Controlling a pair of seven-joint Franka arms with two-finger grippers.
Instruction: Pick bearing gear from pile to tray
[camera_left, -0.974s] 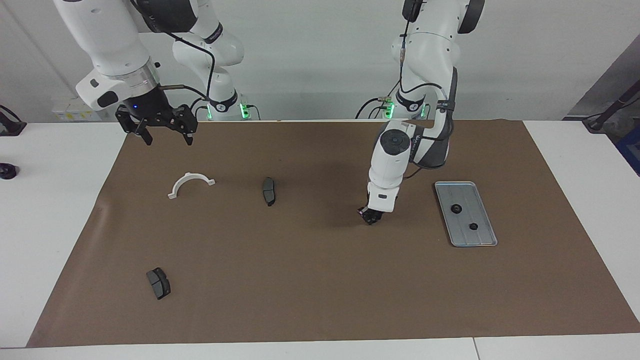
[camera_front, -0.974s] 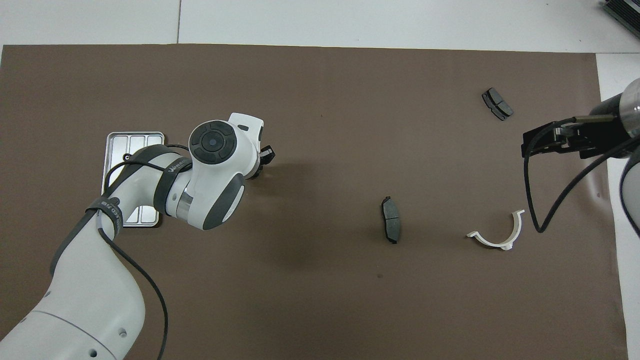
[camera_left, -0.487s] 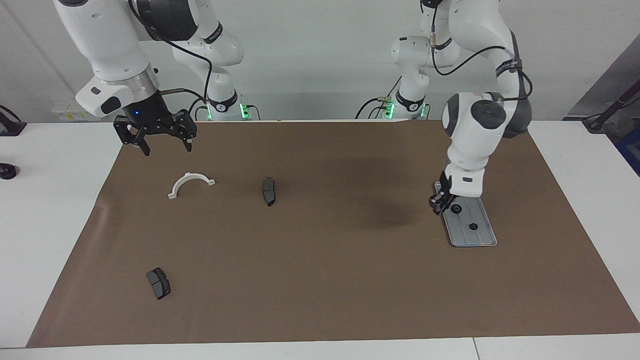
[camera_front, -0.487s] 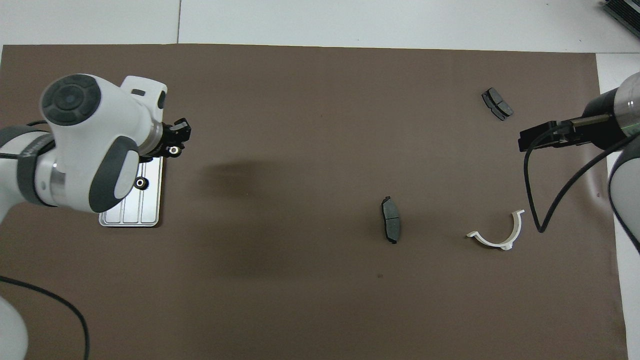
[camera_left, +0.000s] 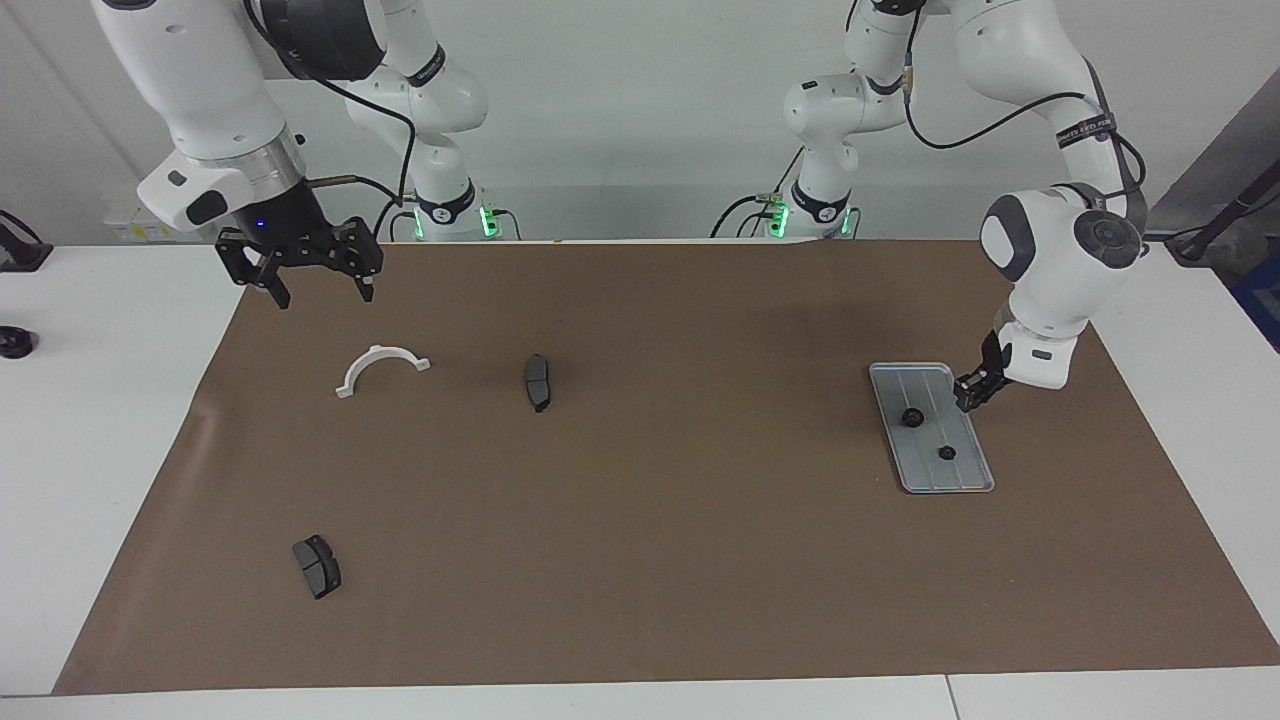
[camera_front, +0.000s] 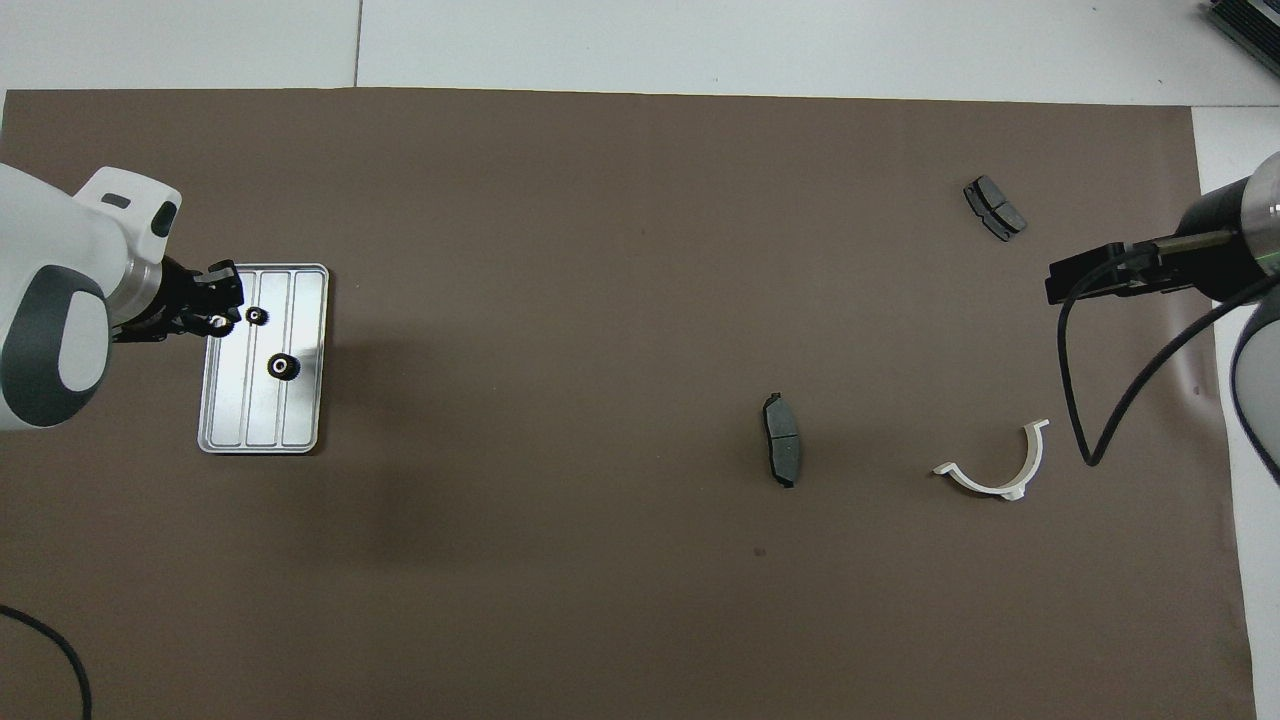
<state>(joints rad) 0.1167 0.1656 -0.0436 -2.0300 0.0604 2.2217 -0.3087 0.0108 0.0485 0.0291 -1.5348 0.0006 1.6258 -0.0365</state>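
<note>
The small gear (camera_front: 220, 323) is hanging high above the tray (camera_front: 205, 390), close to a gear already lying there, so it is too early to let go. My left gripper should first lower the gear about 6 cm and move it about 4 cm back toward my base, along the tray.
The silver tray (camera_left: 955, 478) (camera_front: 290, 420) lies on the brown mat toward the left arm's end. Two black gears (camera_left: 911, 417) (camera_front: 283, 367) rest in it. My left gripper (camera_left: 968, 398) (camera_front: 218, 315) hangs just above the tray's outer long rim, shut on a small bearing gear (camera_front: 217, 322) whose bright centre shows at the fingertips. What is left of the pile is a white half-ring bracket (camera_left: 382, 368) (camera_front: 995, 468) and two dark pads (camera_left: 537, 381) (camera_front: 783, 452). My right gripper (camera_left: 322, 290) (camera_front: 1095, 275) waits open, raised over the mat's edge near the bracket.
The second dark pad (camera_left: 317, 566) (camera_front: 994, 208) lies toward the right arm's end, farther from the robots than the bracket. The brown mat (camera_left: 650, 520) covers most of the white table. A black cable (camera_front: 1075, 400) hangs from the right arm above the bracket.
The left arm lifted from the middle of the mat and swung across to the tray, carrying the gear past the tray to its outer rim. The right gripper drifted slightly outward.
</note>
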